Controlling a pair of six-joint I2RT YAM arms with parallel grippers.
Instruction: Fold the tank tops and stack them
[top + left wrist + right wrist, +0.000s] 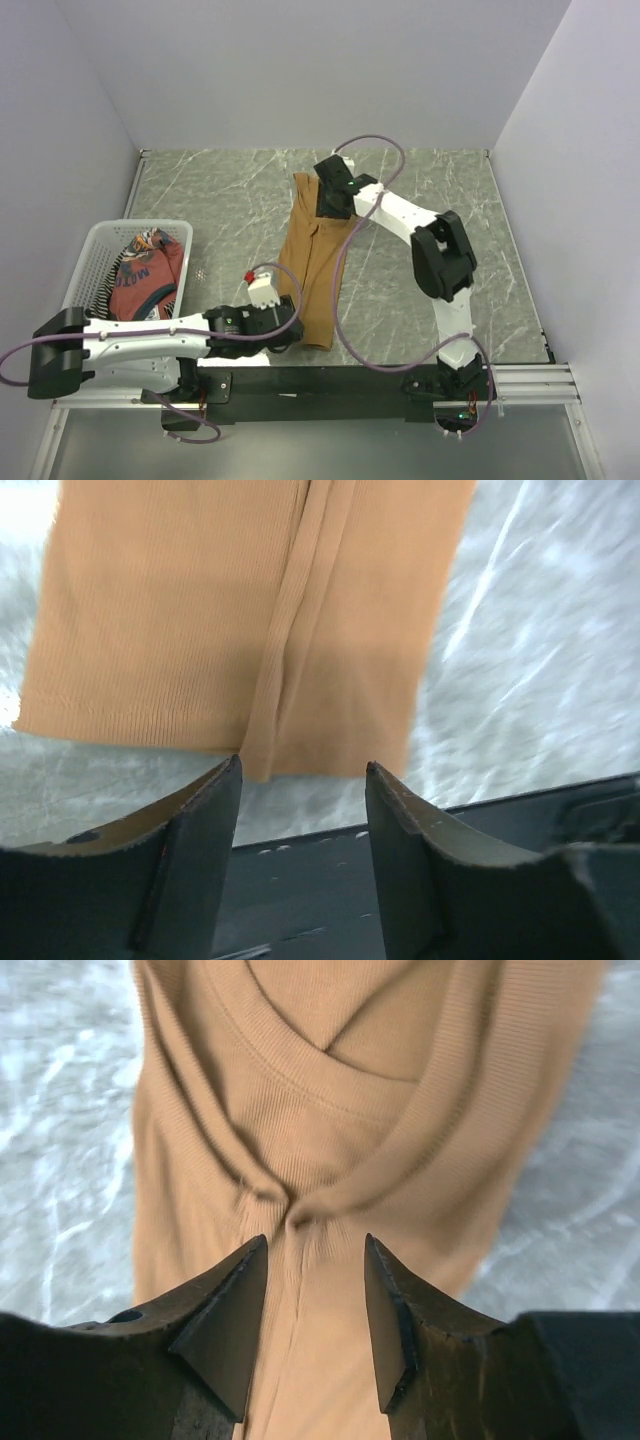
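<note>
Next, my left gripper grabs the tank top's near hem at its basket-side corner point(36, 716) to fold it, leaving the hem's other corner for my right gripper.
The tan-brown tank top point(312, 265) lies on the marble table as a long narrow strip, folded lengthwise. My left gripper point(285, 326) is at its near hem, jaws open point(302, 768), with the hem point(200, 610) just beyond the fingertips and nothing between them. At the top's far end is my right gripper point(336, 200), which stands open point(315, 1242) just over the neckline point(330, 1090), where a pinched crease shows in the cloth. A rust-red printed tank top point(150, 282) and a striped one point(113, 272) lie bunched in the basket.
The white mesh basket point(100, 236) stands at the left edge of the table. A black rail point(300, 880) runs along the table's near edge under my left gripper. Grey walls close in the left, back and right sides.
</note>
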